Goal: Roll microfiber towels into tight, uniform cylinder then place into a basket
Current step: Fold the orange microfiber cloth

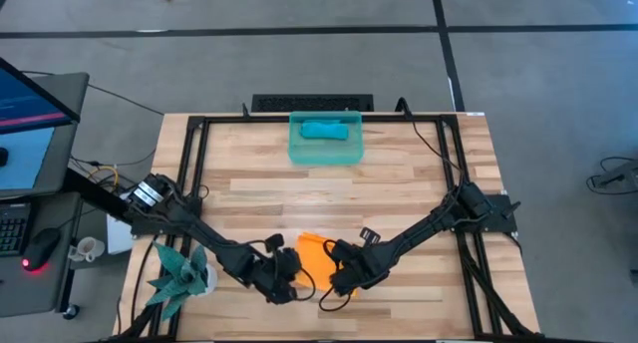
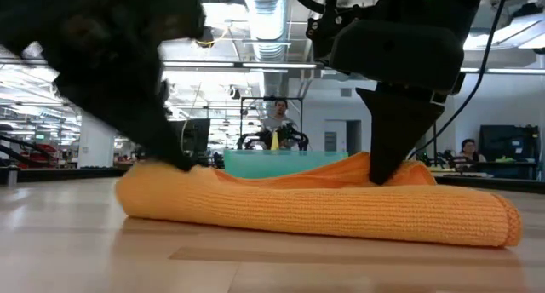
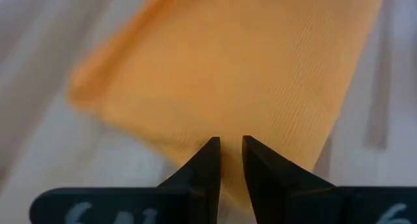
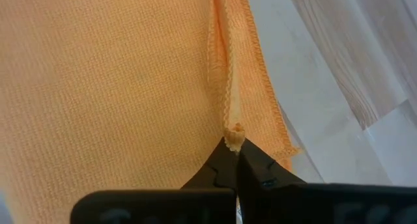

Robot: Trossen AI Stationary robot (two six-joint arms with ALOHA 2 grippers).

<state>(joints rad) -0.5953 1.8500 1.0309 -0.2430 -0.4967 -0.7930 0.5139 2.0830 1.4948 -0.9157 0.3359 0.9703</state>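
Note:
The stitched hem [image 4: 233, 136] in my right gripper's fingers lies on the orange layer beneath and would stay folded, so it is now time to open.
The orange towel [image 1: 313, 251] lies near the table's front edge as a low, long fold [image 2: 324, 209], resting on the wood. My left gripper [image 1: 289, 281] is at its left end, and its fingers stand a narrow gap apart with orange cloth [image 3: 247, 68] showing between them. My right gripper [image 1: 344, 275] is shut at the towel's right part [image 4: 98, 87]. The teal basket [image 1: 299, 154] stands at the far middle. A rolled teal-blue towel [image 1: 325, 131] lies inside it. My left gripper comes slanting down onto the towel's left end [image 2: 183, 167]. Cloth at a corner [image 3: 229, 175] fills the slit between its fingers; how many layers, I cannot tell. The towel lies on the table. My right gripper pinches a small tuft of the stitched hem [image 4: 233, 136] at its fingertips. Its fingers [image 2: 387, 161] point steeply down onto the top of the fold, which stays on the table, slack.
A teal spiky plant figure [image 1: 179, 273] stands at the front left corner. A monitor and keyboard [image 1: 20, 114] sit beyond the table's left edge. Black frame rails [image 1: 189, 173] run along the sides. People [image 2: 277, 114] sit in the room behind. Bare wood lies between towel and basket.

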